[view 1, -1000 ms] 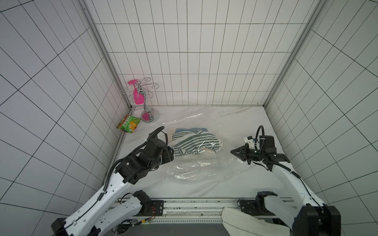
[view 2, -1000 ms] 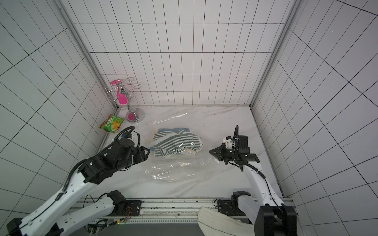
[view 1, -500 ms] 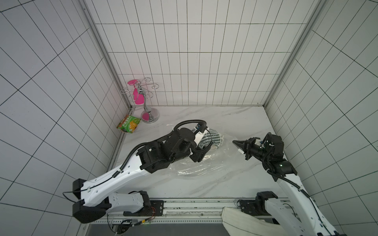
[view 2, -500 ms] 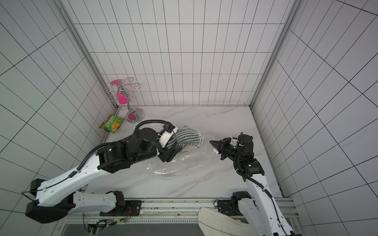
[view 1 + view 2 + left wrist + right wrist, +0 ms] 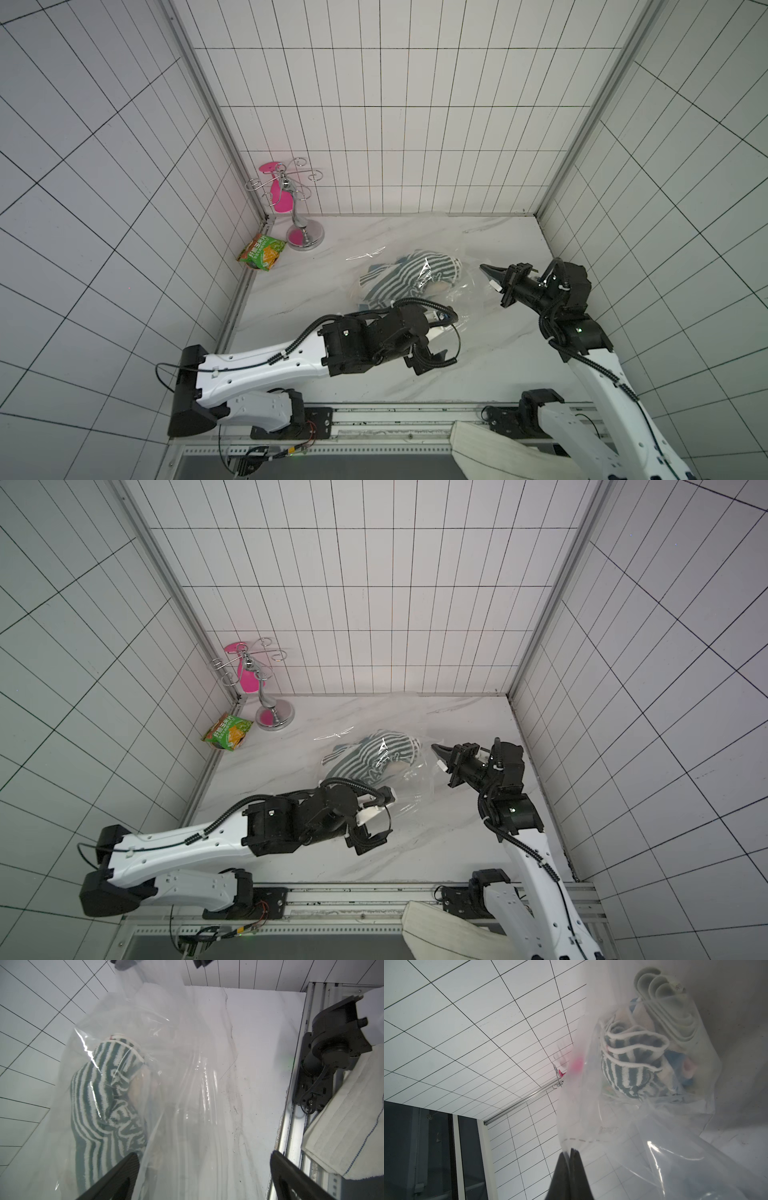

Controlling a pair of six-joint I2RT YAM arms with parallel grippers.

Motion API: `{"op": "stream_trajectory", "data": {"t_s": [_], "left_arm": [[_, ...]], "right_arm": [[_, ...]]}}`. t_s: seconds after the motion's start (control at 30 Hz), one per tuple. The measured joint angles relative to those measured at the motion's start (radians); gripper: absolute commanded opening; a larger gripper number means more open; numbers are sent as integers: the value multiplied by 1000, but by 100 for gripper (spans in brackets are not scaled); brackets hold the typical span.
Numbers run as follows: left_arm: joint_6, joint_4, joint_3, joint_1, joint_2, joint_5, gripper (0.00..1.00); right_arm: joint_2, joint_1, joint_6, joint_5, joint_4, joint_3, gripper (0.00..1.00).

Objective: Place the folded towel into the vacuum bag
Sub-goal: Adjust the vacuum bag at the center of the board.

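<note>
Next, my left gripper grabs the vacuum bag by its loose front plastic to turn it on the table with the towel already inside.
The folded towel, striped teal and white, lies inside the transparent vacuum bag on the marble table. My right gripper is shut on the bag's edge and holds it raised to the right of the towel. In the right wrist view the towel shows through the plastic. My left gripper stands wide open and empty at the front of the bag, over its flat plastic, with the towel beyond one finger.
A green snack packet leans against the left wall. Next to it stands a chrome hook stand with a pink piece. A white cloth lies over the front rail. Tiled walls close in three sides.
My left gripper opened wide and moved right and toward the front. The right gripper lifted the bag's edge and has kept it raised.
</note>
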Motion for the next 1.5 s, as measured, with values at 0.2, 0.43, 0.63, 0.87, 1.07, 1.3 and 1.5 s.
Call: {"op": "stream_trajectory", "data": {"t_s": [0.2, 0.43, 0.63, 0.87, 1.07, 1.3, 1.5], "left_arm": [[-41, 12, -93, -99, 86, -136, 98], [-26, 0, -190, -159, 155, -478, 94], [111, 127, -285, -160, 84, -743, 43], [282, 231, -342, -109, -69, -799, 0], [324, 181, -342, 67, -230, -680, 0], [340, 117, -360, 242, -344, -457, 0], [331, 65, -382, 375, -396, -315, 0]], "right_arm": [[8, 0, 31, 5, 35, 0, 0], [29, 0, 42, 13, 62, 0, 0], [32, 0, 57, 14, 75, 0, 0], [49, -25, 49, -4, 99, 0, 3], [129, -121, -132, -111, 71, 25, 22], [142, -157, -505, -219, -46, 27, 37], [56, -165, -883, -163, -296, 34, 42]]}}
